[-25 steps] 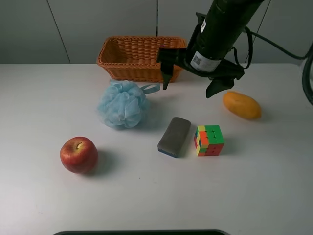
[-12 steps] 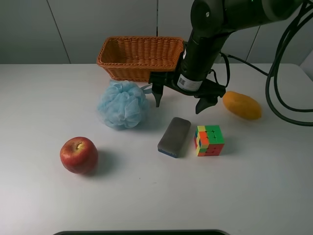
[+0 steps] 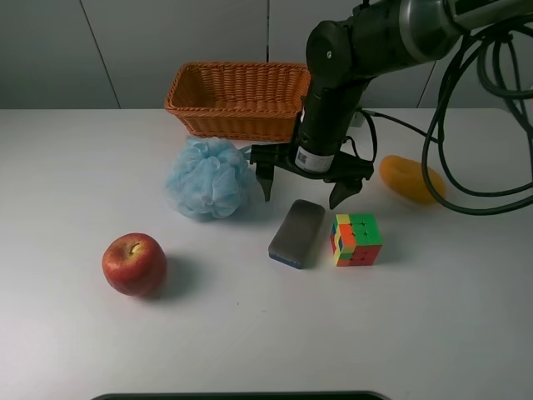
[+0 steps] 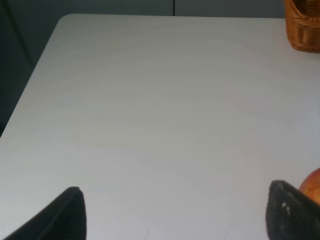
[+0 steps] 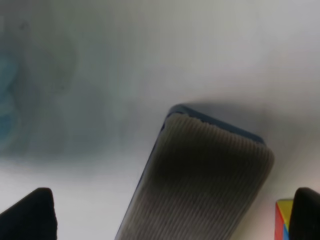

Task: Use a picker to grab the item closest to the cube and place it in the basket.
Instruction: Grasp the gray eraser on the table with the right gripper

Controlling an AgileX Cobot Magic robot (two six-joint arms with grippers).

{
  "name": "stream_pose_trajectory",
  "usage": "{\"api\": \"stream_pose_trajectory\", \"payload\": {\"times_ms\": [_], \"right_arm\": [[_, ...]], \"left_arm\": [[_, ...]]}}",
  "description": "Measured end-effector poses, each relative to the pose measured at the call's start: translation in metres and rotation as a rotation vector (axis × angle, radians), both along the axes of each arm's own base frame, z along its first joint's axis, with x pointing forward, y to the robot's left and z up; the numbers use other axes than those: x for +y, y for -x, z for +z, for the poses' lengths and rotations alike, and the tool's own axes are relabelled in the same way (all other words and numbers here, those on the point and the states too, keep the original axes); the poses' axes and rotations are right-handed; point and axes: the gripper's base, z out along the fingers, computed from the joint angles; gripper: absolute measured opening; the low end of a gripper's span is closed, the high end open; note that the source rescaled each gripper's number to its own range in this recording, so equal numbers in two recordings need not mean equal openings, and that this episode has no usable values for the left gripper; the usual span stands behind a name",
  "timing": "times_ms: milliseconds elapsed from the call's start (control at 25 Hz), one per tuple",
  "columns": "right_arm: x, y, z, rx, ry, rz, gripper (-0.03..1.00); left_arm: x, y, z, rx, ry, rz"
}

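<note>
I need to grab the grey felt block by its long sides with my right gripper next. Then it can go to the wicker basket [image 3: 237, 98].
The grey felt block with a blue base [image 3: 296, 232] lies on the white table just left of the multicoloured cube [image 3: 356, 238]. My right gripper [image 3: 304, 185], on the black arm, hangs open just above the block's far end, one finger on each side, not touching it. In the right wrist view the block [image 5: 200, 180] fills the middle between my fingertips [image 5: 30, 215], with a corner of the cube [image 5: 282, 220] beside it. The orange-brown wicker basket [image 3: 237, 98] stands behind. My left gripper [image 4: 175, 215] is open over bare table.
A fluffy light-blue pouf [image 3: 210, 177] sits left of the right gripper. A red apple [image 3: 134, 263] lies front left, and it also shows in the left wrist view [image 4: 312, 185]. An orange-yellow fruit [image 3: 412, 178] lies to the right. Black cables [image 3: 466, 125] trail at the right.
My right gripper has come down and forward from in front of the basket to just above the block's far end, staying open. Nothing on the table has moved.
</note>
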Motion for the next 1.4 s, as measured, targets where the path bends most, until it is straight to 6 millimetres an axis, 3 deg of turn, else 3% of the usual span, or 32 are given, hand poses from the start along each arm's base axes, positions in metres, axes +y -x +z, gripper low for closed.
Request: {"api": "stream_pose_trajectory", "payload": {"times_ms": [960,1320,1360,1400], "right_arm": [[0.003,-0.002,-0.037,0.075,0.005,0.012,1.0],[0.003,-0.002,-0.038,0.074,0.003,0.017,1.0],[0.003,-0.002,-0.038,0.074,0.003,0.017,0.95],[0.003,-0.002,-0.038,0.074,0.003,0.017,0.78]], "left_arm": [[0.0,0.0,0.0,0.0,0.0,0.0],[0.0,0.0,0.0,0.0,0.0,0.0],[0.0,0.0,0.0,0.0,-0.001,-0.001],[0.0,0.0,0.0,0.0,-0.003,-0.002]]}}
